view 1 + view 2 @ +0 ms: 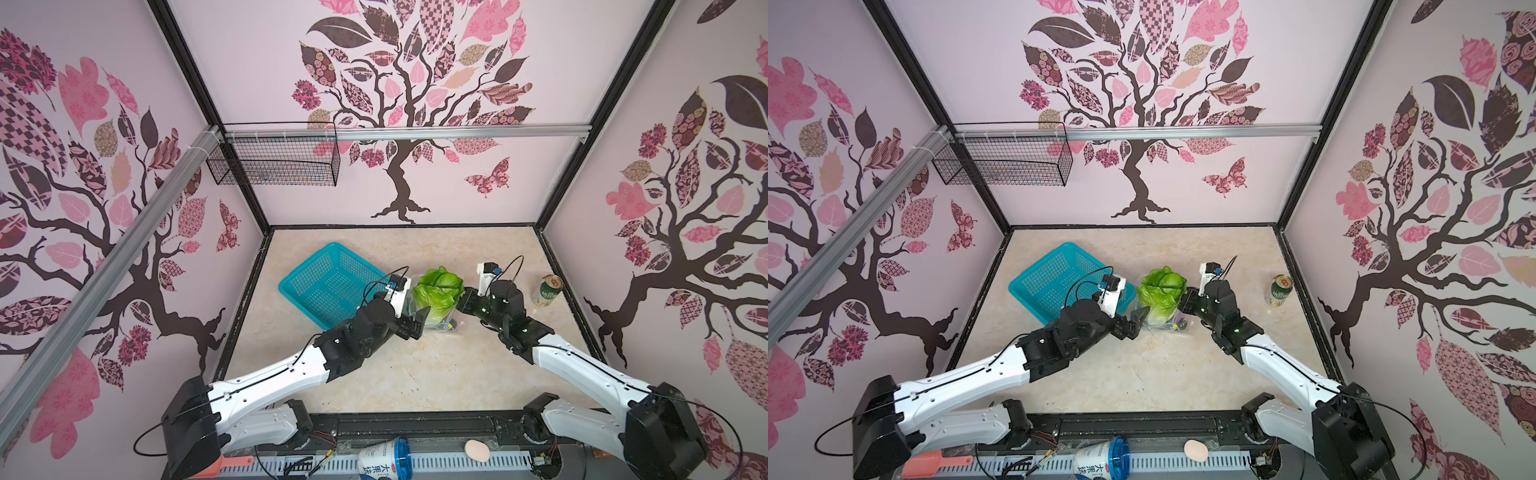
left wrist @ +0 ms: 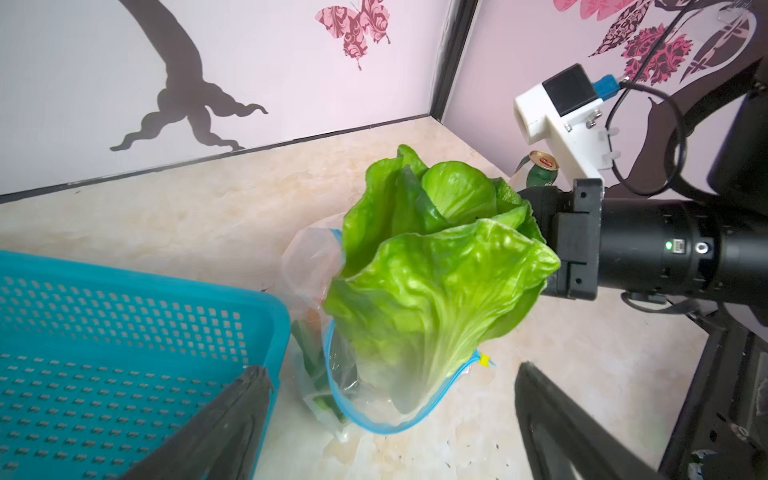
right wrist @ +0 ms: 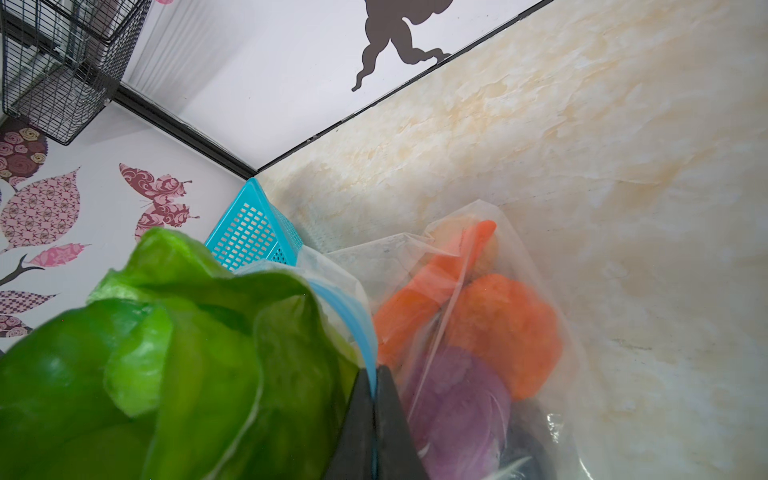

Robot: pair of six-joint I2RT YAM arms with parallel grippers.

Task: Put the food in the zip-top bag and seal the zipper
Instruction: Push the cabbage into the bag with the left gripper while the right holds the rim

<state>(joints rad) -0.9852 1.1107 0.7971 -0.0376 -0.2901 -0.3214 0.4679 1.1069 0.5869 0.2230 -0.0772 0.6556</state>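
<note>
I need to grip the bag's blue zipper edge on the basket side with my left gripper next, to raise it around lettuce (image 1: 439,291). The slider should stay free to seal the bag.
A green lettuce (image 1: 439,291) (image 2: 432,266) stands upright with its base inside the mouth of the zip-top bag (image 2: 311,266); most of it sticks out. The light-blue zipper (image 2: 399,428) loops round the base, with its yellow slider (image 2: 483,360) at one end. Inside the bag lie an orange pumpkin (image 3: 507,328), a purple onion (image 3: 457,407) and a carrot (image 3: 457,257). My left gripper (image 2: 390,368) (image 1: 417,322) is open just short of the lettuce's lower part, touching nothing. My right gripper (image 3: 376,372) (image 1: 461,301) is shut on the bag's blue zipper edge, holding the mouth up.
A teal perforated basket (image 1: 328,278) lies directly left of the bag, close to my left arm. A green drink can (image 1: 547,291) stands near the right wall. A black wire basket (image 1: 274,162) hangs on the back rail. A pale egg-shaped object (image 1: 477,450) sits at the front.
</note>
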